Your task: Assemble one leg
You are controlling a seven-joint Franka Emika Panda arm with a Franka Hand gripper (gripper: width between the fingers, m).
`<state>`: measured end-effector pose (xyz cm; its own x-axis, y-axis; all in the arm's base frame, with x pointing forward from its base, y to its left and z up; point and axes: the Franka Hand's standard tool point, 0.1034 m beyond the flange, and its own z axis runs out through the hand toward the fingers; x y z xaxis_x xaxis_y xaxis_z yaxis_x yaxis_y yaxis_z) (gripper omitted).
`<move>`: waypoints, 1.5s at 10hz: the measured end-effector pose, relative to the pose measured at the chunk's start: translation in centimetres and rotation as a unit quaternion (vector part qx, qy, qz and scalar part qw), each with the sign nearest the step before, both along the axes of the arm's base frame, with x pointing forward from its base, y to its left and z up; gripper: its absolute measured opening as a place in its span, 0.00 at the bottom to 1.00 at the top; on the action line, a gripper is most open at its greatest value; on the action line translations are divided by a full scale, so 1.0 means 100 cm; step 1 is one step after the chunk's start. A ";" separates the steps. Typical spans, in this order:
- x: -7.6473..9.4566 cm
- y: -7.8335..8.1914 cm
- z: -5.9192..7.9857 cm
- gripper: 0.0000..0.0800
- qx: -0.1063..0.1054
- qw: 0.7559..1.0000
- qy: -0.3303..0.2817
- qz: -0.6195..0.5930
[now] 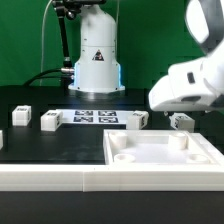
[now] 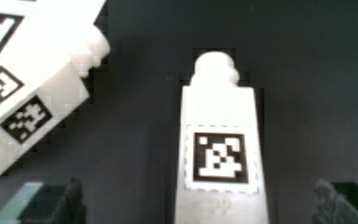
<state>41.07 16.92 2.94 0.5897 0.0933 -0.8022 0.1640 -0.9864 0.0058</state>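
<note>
I should grab the leg by its thick tagged end (image 2: pixel 222 203). Its narrow peg then stays free to go into the white tabletop.
A white leg (image 2: pixel 217 140) with a black-and-white tag lies on the black table, its narrow peg end pointing away from the gripper. My gripper (image 2: pixel 190 203) is open, with one dark finger (image 2: pixel 34 202) on each side of the leg and a gap between each finger and the leg. In the exterior view the arm's white wrist (image 1: pixel 190 85) hangs low over the table at the right. The gripper (image 1: pixel 181 122) is down at that leg, just behind the white tabletop (image 1: pixel 205 152).
A second tagged white part (image 2: pixel 34 85) lies close beside the leg. Other legs lie at the exterior view's left (image 1: pixel 21 116) (image 1: pixel 50 121) and centre (image 1: pixel 137 120). The marker board (image 1: pixel 97 117) lies mid-table and the robot base (image 1: pixel 95 60) stands behind it.
</note>
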 end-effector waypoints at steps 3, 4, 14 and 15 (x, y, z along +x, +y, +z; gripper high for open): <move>-0.006 0.001 -0.015 0.81 -0.004 1.000 0.026 0.002; -0.010 0.004 -0.018 0.81 -0.008 1.000 0.024 0.004; -0.014 0.005 -0.027 0.36 -0.004 1.000 0.008 0.003; -0.014 0.005 -0.027 0.36 -0.004 1.000 0.008 0.003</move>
